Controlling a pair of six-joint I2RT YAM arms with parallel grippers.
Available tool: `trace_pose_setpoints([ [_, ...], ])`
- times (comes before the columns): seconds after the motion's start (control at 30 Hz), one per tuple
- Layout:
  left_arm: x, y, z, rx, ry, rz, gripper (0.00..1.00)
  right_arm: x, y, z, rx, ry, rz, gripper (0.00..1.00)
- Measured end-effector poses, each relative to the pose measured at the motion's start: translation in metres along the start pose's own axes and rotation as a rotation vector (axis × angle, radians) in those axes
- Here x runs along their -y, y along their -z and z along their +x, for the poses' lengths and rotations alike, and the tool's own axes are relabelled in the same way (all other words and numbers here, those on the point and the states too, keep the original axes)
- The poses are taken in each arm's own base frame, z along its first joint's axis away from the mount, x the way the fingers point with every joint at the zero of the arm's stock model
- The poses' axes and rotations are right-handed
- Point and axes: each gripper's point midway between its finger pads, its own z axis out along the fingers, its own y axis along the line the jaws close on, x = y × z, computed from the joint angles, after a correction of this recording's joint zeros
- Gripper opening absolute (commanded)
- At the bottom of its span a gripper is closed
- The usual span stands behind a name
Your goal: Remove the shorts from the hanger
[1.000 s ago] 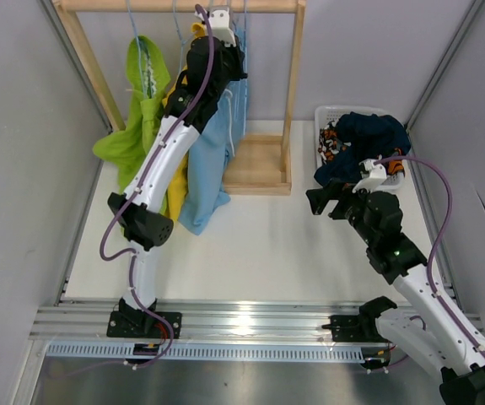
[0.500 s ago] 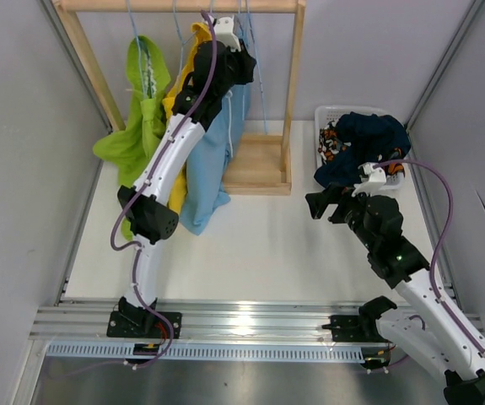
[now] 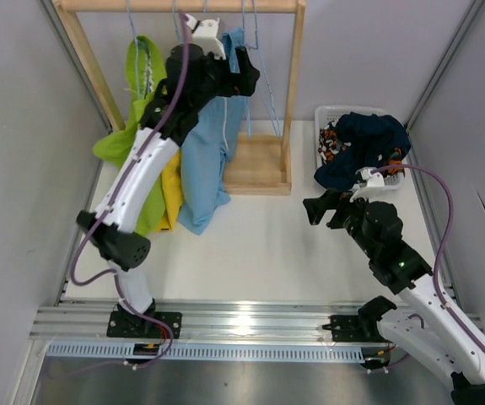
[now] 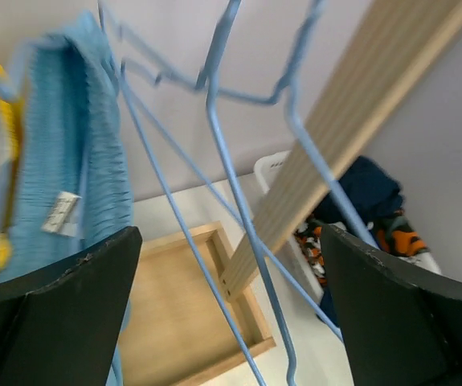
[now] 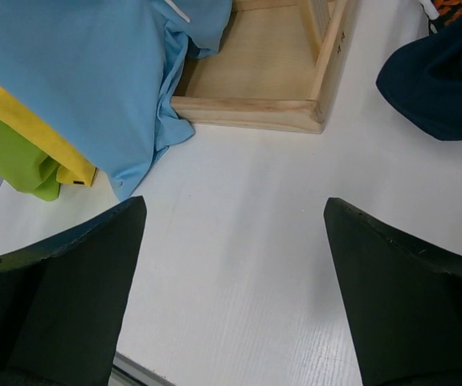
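My left gripper should next pick up the light blue shorts' hanger by its near wire arm. The hook and the waistband will stay free, so the shorts can slide off.
Three pairs of shorts hang from the wooden rack: lime green, yellow and light blue. My left gripper is high up by the rail, to the right of the light blue waistband, open and holding nothing. Bare blue wire hangers cross between its fingers. Navy shorts and patterned shorts lie in the white basket. My right gripper stands open well above the table, empty.
The rack's wooden base tray sits on the table behind the hanging shorts, with its right post close to my left fingers. The basket stands at the right against the wall. Grey walls close in both sides.
My left gripper has gone from shut at the top of the light blue shorts to wide open, and its arm has swung left. The right arm has edged slightly left.
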Motion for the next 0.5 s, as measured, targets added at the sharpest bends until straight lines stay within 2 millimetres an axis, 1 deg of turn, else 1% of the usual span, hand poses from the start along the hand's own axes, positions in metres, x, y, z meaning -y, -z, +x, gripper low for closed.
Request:
trace_pose_setpoints([
  [0.07,0.009,0.029,-0.025,0.038,0.001,0.029,0.99,0.001,0.002,0.001,0.0,0.001,0.009,0.99],
  [0.13,0.017,0.066,-0.055,0.094,0.001,0.057,0.99,0.004,0.003,0.001,0.0,0.003,0.025,1.0],
  [0.2,0.02,0.097,-0.074,0.14,-0.008,0.065,0.99,0.007,0.003,0.002,-0.003,0.004,0.037,0.99],
  [0.27,0.018,0.127,-0.088,0.181,-0.024,0.051,0.99,0.01,0.003,0.003,-0.005,0.006,0.052,1.0],
  [0.3,0.014,0.139,-0.093,0.198,-0.033,0.037,0.99,0.011,0.003,0.004,-0.007,0.006,0.056,1.0],
  [0.33,0.011,0.147,-0.098,0.213,-0.04,0.023,0.99,0.011,0.003,0.004,-0.01,0.007,0.059,0.99],
  [0.4,0.002,0.156,-0.106,0.238,-0.051,-0.008,0.99,0.012,0.002,0.007,-0.018,0.008,0.063,0.99],
  [0.47,-0.007,0.156,-0.108,0.243,-0.058,-0.038,0.99,0.013,0.001,0.009,-0.028,0.01,0.066,0.99],
  [0.5,-0.012,0.152,-0.106,0.235,-0.064,-0.054,0.99,0.013,0.001,0.01,-0.031,0.01,0.067,0.99],
])
